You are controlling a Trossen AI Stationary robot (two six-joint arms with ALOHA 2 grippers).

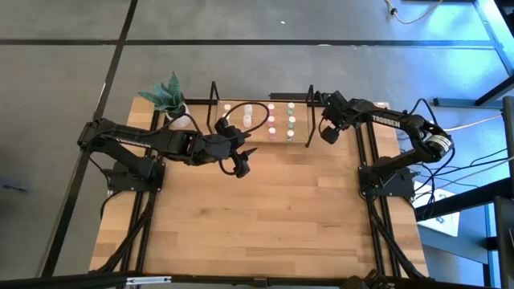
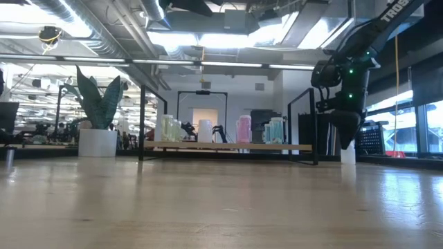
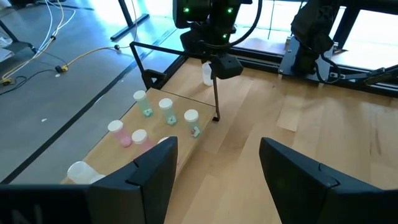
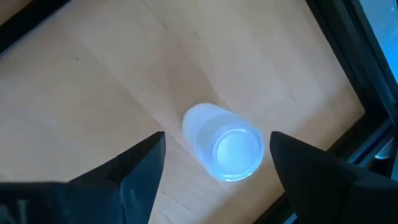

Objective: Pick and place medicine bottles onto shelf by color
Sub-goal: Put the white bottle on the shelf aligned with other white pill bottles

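My right gripper closes on the white bottle next, since above the table both fingers reach down past the cap (image 4: 236, 153) on either side.
The shelf (image 1: 259, 136) stands at the table's far edge. Standing on its board are yellowish bottles (image 1: 227, 107), white bottles (image 1: 247, 110), pink bottles (image 1: 271, 120) and greenish bottles (image 1: 291, 120). One white bottle (image 4: 224, 143) stands upright on the table just right of the shelf, also seen in the low view (image 2: 348, 153). My right gripper (image 1: 328, 132) hangs open above it, pointing down, with a finger on either side and not touching. My left gripper (image 1: 241, 163) is open and empty, in front of the shelf's left half.
A white plant pot (image 1: 178, 108) with a green plant stands left of the shelf. The shelf's black end frame (image 1: 309, 116) stands close beside my right gripper. The table's far edge (image 4: 348, 74) runs near the white bottle.
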